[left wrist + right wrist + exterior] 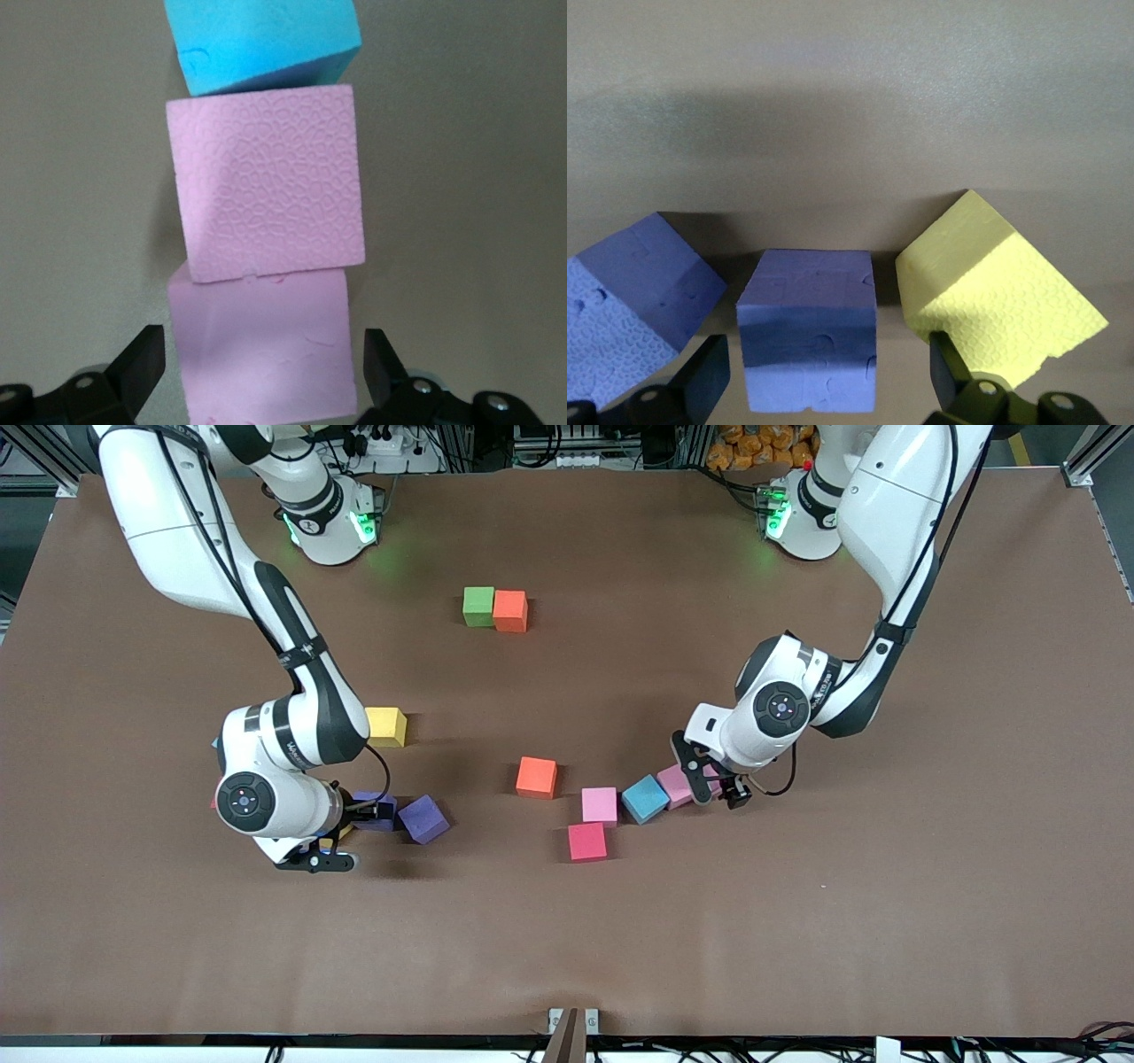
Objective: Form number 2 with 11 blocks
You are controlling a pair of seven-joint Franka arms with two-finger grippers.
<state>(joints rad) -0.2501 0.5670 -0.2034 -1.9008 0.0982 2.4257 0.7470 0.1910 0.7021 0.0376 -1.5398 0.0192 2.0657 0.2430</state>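
My left gripper should close on the lower pink block now. Both fingers are next to the block's sides in the left wrist view.
The blocks lie scattered on the brown table and no number 2 shows. My left gripper (pixel 716 784) is down at the table, open around a pink block (pixel 261 345), with a gap at each finger. That block touches a second pink block (pixel 266 181), and a light blue block (pixel 645 798) comes after it. My right gripper (pixel 361 815) is low and open around a purple block (pixel 808 328). A second purple block (pixel 423 819) lies to one side of it and a yellow block (pixel 1001 297) to the other.
A pink block (pixel 600 806), a red block (pixel 587 841) and an orange block (pixel 537 777) lie mid-table. A yellow block (pixel 386 726) sits beside the right arm. A green block (pixel 478 606) and an orange block (pixel 510 610) touch, nearer the bases.
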